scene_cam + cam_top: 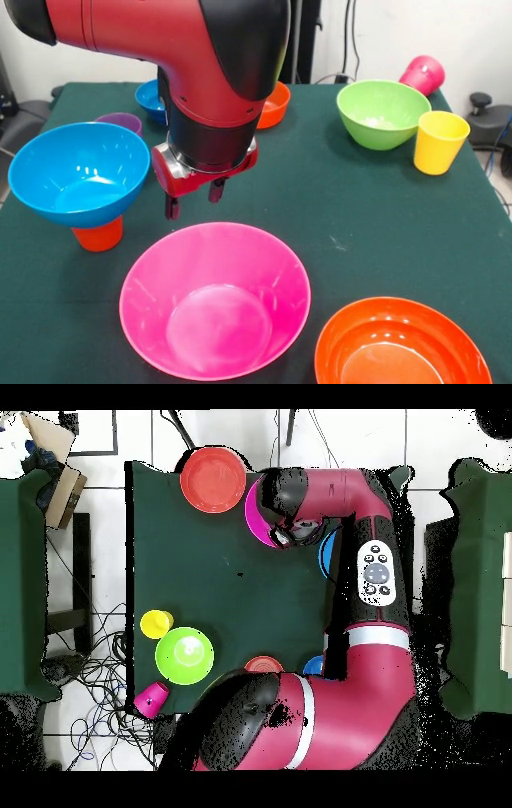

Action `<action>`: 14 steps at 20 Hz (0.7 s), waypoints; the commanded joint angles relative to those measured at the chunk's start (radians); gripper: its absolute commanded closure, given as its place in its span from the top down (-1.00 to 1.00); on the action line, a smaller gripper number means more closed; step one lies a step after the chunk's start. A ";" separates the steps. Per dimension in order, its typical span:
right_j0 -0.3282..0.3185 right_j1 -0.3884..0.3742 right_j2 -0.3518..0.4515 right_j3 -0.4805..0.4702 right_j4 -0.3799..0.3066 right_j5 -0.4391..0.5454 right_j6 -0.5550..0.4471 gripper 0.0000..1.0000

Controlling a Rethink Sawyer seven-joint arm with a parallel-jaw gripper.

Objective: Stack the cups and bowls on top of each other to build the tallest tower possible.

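Observation:
The very large pink bowl should be grabbed by its rim (216, 225) next with my gripper, because the bowl's round body (216, 308) is much wider than my open fingers.
My gripper (194, 206) hangs open and empty just behind the far rim of the very large pink bowl (214, 300), which stands upright at the front centre. To its left, a medium blue bowl (80, 172) sits tilted on an upside-down orange cup (98, 234). A large orange bowl (402, 344) is at the front right. A lime green bowl (382, 112) and a yellow cup (438, 142) stand at the back right, and a magenta cup (422, 74) lies on its side behind them. A purple cup (120, 122), a small blue bowl (150, 100) and a small orange bowl (274, 104) are at the back.
The red arm (340, 494) covers most of the pink bowl (256, 514) and the medium blue bowl (325, 554) from above. Dark green cloth (336, 208) lies bare between the pink bowl and the green bowl. Cables lie on the floor beyond the table edge (128, 584).

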 commanded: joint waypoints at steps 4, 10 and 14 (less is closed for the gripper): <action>0.021 0.004 0.032 0.090 -0.070 -0.048 -0.153 1.00; 0.023 0.008 0.033 0.097 -0.084 -0.073 -0.165 1.00; 0.023 0.013 0.029 0.110 -0.088 -0.099 -0.147 1.00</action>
